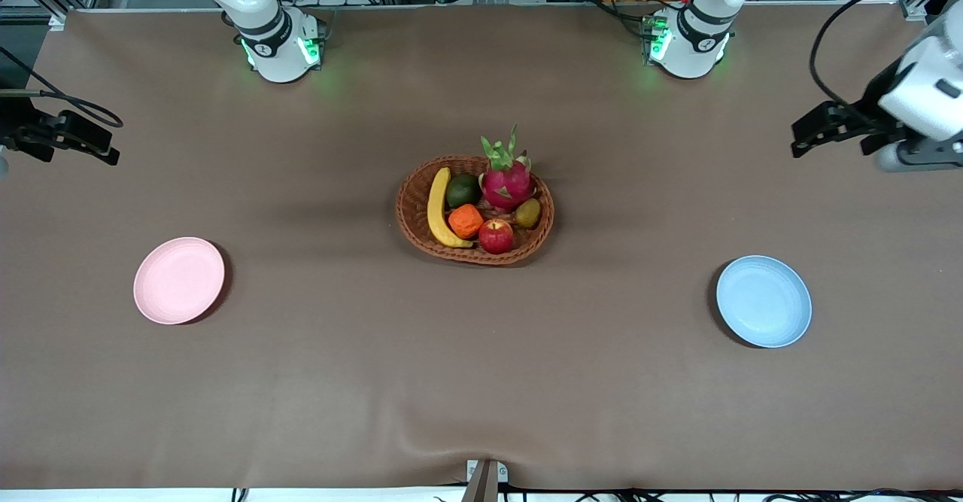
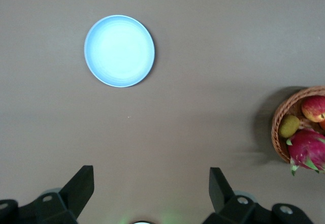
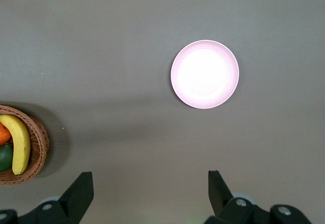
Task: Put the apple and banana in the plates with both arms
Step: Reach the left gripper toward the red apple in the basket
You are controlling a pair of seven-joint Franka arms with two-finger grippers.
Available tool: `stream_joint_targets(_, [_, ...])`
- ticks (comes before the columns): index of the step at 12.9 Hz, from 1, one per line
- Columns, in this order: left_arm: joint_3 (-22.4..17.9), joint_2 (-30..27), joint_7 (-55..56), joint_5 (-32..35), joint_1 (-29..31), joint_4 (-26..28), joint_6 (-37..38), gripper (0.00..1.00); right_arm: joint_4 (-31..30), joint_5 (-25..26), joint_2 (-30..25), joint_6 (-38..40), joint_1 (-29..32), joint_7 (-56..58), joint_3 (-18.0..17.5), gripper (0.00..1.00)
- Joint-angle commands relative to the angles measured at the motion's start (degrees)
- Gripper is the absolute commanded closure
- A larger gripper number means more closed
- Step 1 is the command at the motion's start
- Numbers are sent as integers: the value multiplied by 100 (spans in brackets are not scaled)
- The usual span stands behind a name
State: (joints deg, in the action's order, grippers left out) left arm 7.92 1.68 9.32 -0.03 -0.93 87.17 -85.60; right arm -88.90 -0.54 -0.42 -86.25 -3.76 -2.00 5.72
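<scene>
The apple should go in a plate. My left gripper should grab the apple by its round sides next.
The yellow banana and the red apple lie in a brown wicker basket at the table's middle. The pink plate is empty toward the right arm's end. The blue plate is empty toward the left arm's end. My left gripper hangs open and empty high over the table's left-arm end. Its wrist view shows its gripper, the blue plate and the apple. My right gripper hangs open and empty over the right-arm end. Its wrist view shows its gripper, the pink plate and the banana.
The basket also holds a pink dragon fruit, a lumpy orange fruit, a dark green fruit and a small olive-brown fruit. A brown cloth covers the table. Bare cloth lies between the basket and each plate.
</scene>
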Motion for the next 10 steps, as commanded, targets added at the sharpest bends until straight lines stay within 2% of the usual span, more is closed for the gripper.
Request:
stream_joint_targets(1, [131,665,541,-76,-423,-112,-123,0,66,-33,-2,47,-19,-99,-27,0])
stream_joint_targets(4, [166,1324,1578,-198,-1170,-130,-623,0,66,-25,-2,47,-10,-90,-27,0])
stream_joint_targets(6, [166,1790,2474,-427,-1671,-130,-1211,0,66,-25,-10,47,-2,-90,-27,0])
stream_joint_targets(10, [157,2617,4267,-401,-2515,-130,-2477,0,75,-25,-2,47,7,-90,-27,0])
